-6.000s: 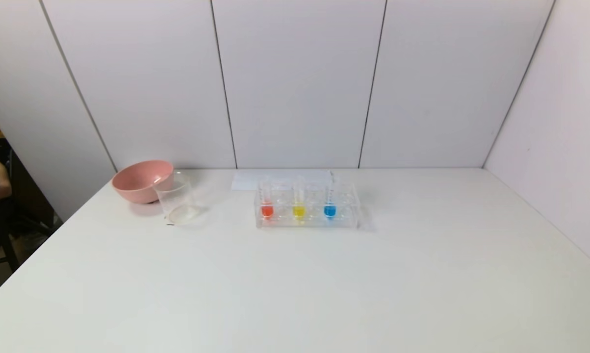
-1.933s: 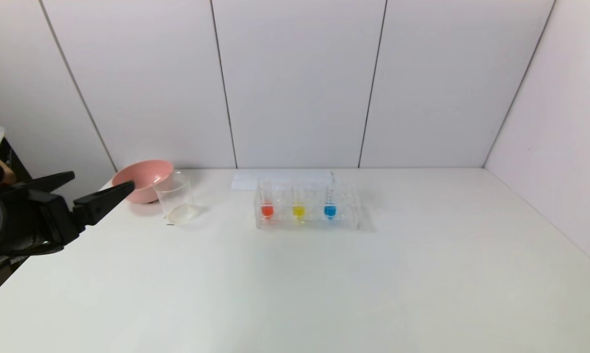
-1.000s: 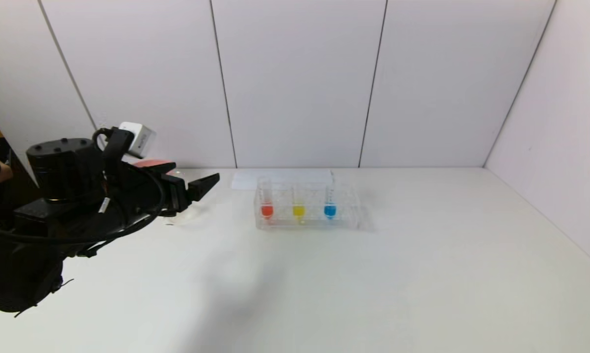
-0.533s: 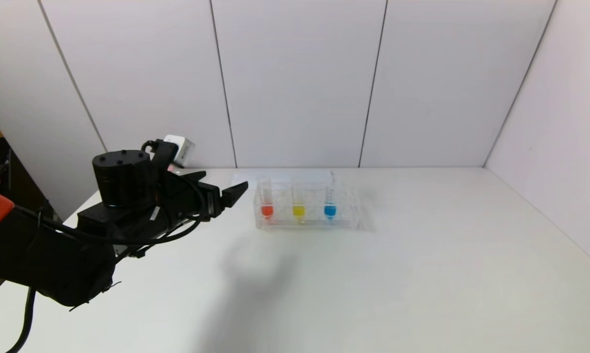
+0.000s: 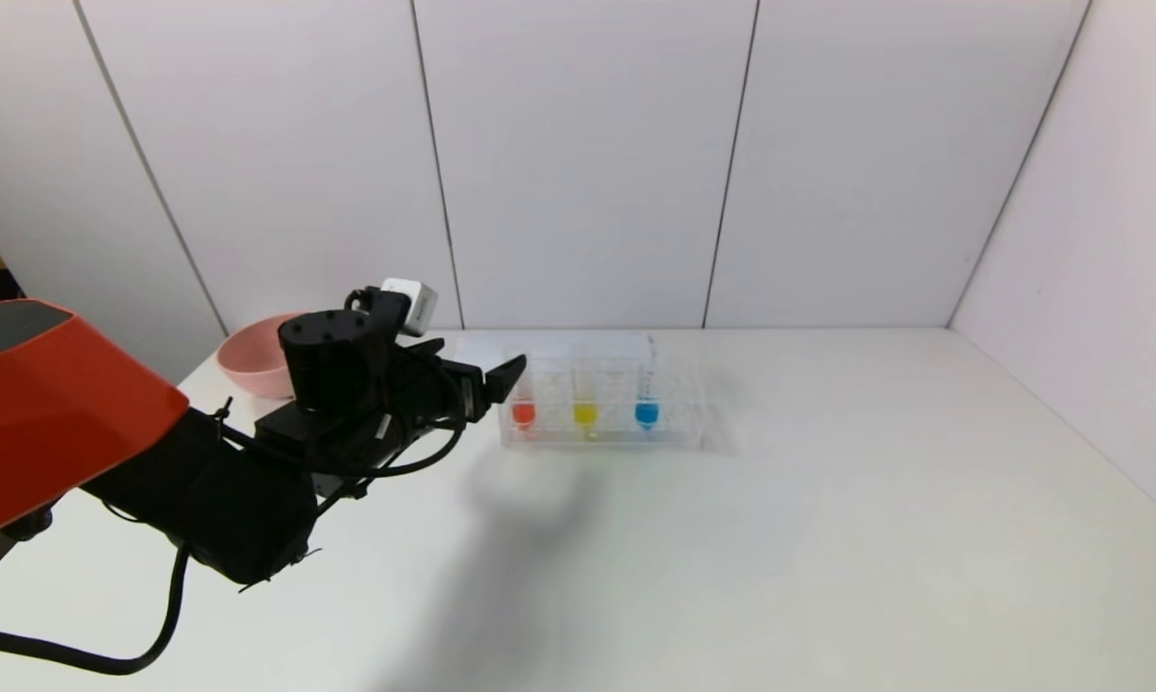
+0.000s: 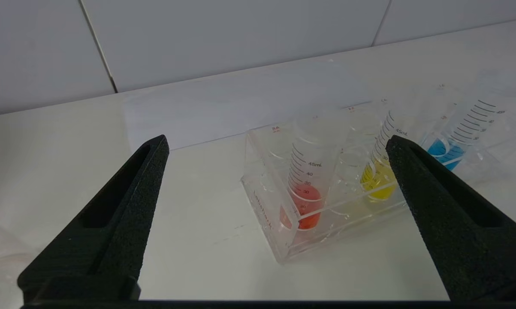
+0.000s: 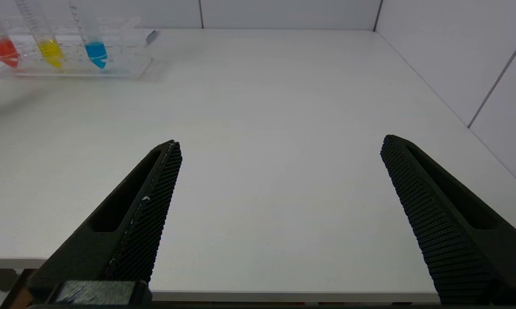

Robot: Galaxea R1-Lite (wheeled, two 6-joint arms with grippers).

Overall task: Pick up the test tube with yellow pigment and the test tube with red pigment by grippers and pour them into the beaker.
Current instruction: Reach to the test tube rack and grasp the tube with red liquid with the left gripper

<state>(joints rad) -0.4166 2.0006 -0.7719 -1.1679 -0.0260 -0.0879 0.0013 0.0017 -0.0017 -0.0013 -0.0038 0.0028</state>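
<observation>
My left gripper should go to the red test tube and hold the test tube's upper part standing above the rack [image 6: 313, 149]. The clear rack surrounds the test tube's lower end.
The red test tube [image 5: 523, 410], the yellow test tube [image 5: 585, 412] and a blue one [image 5: 646, 412] stand upright in a clear rack [image 5: 678, 431]. My left gripper [image 5: 481, 354] is open and empty, with its nearer fingertip just left of the red tube's upper part. In the left wrist view the open gripper [image 6: 278, 141] faces the red tube [image 6: 307, 193], with the yellow tube [image 6: 378, 176] beside one finger. The beaker is hidden behind my left arm. My right gripper [image 7: 279, 143] is open and empty over the table's near edge, out of the head view.
A pink bowl [image 5: 249, 363] stands at the back left, partly behind my left arm. A white paper sheet [image 5: 578, 346] lies behind the rack. Walls close off the table at the back and right. The rack also shows far off in the right wrist view [image 7: 125, 64].
My left arm came in from the left and swept right across the bowl and beaker. Its open gripper has moved from short of the rack to the rack's left end. The tubes have not moved.
</observation>
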